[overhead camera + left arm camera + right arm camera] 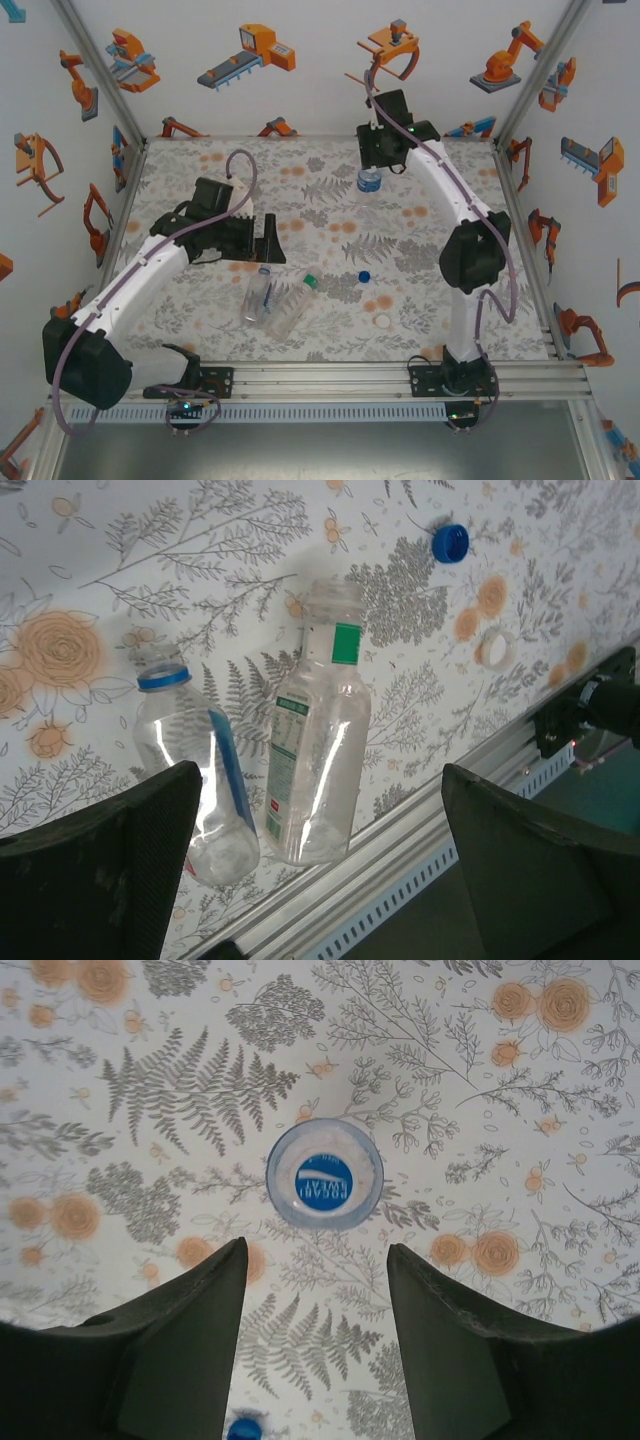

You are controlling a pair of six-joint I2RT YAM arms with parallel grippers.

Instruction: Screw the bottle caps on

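The green-label bottle needs its cap screwed on, so my left gripper will next grab the bottle by its body point(292, 308) point(318, 748), which leaves the bottle's neck free.
Two clear bottles lie side by side near the front edge, one with a blue label band point(195, 770) and one with a green label point(318, 750) point(291, 302). Both necks look capless. A loose blue bottle cap point(450, 542) point(364, 277) and a white cap point(494, 647) point(383, 322) lie on the mat to their right. A third bottle point(369, 181) stands upright at the back with a blue cap point(324, 1175) on top. My right gripper point(316, 1248) point(384, 150) hovers above it, open and holding nothing. My left gripper point(320, 875) point(266, 240) is wide open above the lying bottles.
The floral mat point(330, 230) covers the table. An aluminium rail point(400, 850) point(400, 375) runs along the front edge close to the lying bottles. Walls with robot stickers stand on three sides. The loose blue cap point(245, 1428) is at the bottom of the right wrist view.
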